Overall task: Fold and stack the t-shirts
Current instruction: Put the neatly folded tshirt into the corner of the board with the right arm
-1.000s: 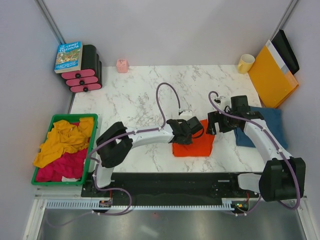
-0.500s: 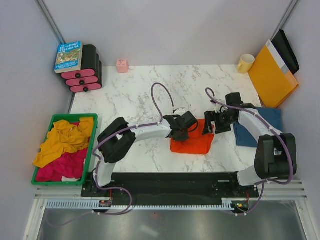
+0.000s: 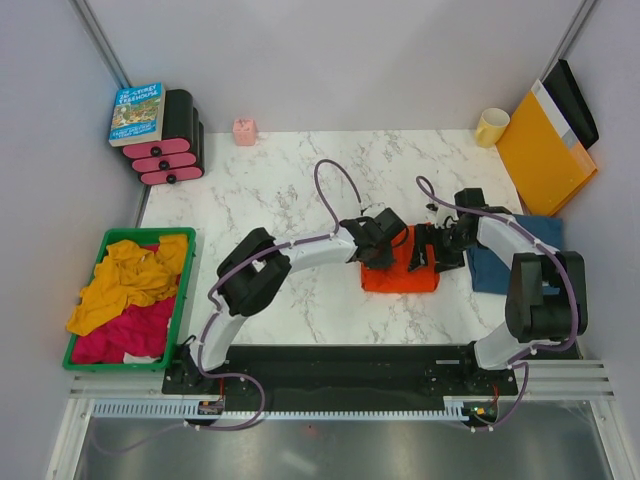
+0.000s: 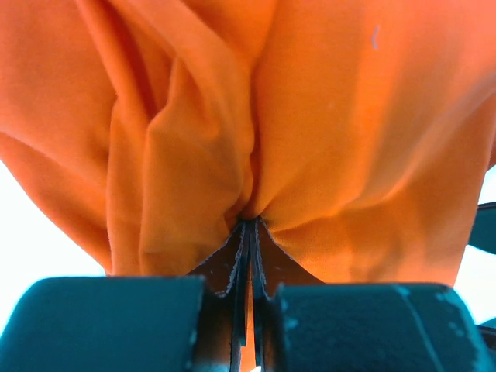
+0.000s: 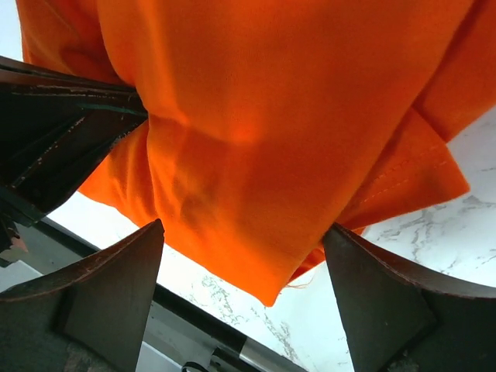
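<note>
I need to stack the orange-red t-shirt, so next I should grab it with my right gripper by its edge (image 3: 431,272) beside the dark blue t-shirt (image 3: 490,272), gathering the layers.
A bright orange-red t-shirt (image 3: 402,274) lies bunched on the marble table, right of centre. My left gripper (image 3: 381,246) is shut on a gathered fold at its top left, and in the left wrist view the jaws (image 4: 249,226) pinch the orange cloth tight. My right gripper (image 3: 433,250) stands open at the shirt's right edge. In the right wrist view a corner of the cloth (image 5: 271,124) hangs between its wide-spread fingers (image 5: 242,232). The dark blue t-shirt (image 3: 490,272) lies folded just to the right, partly hidden under my right arm.
A green bin (image 3: 187,280) of yellow and pink clothes stands at the left edge. At the back are a book on a pink-and-black stack (image 3: 160,140), a small pink object (image 3: 245,131), a yellow mug (image 3: 491,126) and a stiff orange-yellow envelope (image 3: 545,150).
My left gripper closed on the orange shirt and dragged it right, toward the blue one. The right gripper moved in to the shirt's right edge, staying open.
</note>
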`<state>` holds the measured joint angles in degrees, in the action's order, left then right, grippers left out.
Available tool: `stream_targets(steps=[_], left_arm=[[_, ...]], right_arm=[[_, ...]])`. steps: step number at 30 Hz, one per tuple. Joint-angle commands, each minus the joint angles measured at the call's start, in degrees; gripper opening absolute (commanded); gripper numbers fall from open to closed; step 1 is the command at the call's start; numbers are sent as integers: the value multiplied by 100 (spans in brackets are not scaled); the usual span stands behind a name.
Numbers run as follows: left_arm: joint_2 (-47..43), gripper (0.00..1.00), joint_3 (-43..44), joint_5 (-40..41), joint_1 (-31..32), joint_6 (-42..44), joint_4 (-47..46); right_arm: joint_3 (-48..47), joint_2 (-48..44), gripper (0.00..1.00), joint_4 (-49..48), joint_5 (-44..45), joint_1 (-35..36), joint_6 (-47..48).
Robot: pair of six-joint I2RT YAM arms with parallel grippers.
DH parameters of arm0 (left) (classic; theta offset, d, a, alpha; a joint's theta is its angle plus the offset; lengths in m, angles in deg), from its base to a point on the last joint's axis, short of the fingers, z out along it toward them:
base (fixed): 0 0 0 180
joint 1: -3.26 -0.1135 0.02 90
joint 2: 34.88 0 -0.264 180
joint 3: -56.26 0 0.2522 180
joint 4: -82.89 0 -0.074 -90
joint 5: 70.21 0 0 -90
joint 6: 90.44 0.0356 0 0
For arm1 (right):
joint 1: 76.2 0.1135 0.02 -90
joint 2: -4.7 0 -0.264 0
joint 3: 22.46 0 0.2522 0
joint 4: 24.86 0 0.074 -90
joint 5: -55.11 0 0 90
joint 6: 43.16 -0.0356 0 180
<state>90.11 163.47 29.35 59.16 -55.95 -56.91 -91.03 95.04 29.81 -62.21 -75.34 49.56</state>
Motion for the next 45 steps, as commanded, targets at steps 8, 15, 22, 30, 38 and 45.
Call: stream_targets(steps=[8,15,22,30,38,45], left_arm=[[140,5,-239,-156,-580,-110,169],[17,4,-433,-165,-914,31,186],[43,4,-398,-218,-1002,110,186],[43,4,-345,-297,-1002,172,178],[-36,4,-310,-288,-1011,260,186],[-10,4,-240,-306,-1055,295,204]], right_arm=[[-337,-17,92,-504,-108,-218,-184],[-619,413,92,-917,-90,-236,-597],[-821,1107,91,-1146,-82,-227,-975],[-1023,1652,92,-1559,94,-218,-1159],[-1067,2048,89,-1603,-29,98,-1283],[-734,2128,85,-1463,-55,397,-1195]])
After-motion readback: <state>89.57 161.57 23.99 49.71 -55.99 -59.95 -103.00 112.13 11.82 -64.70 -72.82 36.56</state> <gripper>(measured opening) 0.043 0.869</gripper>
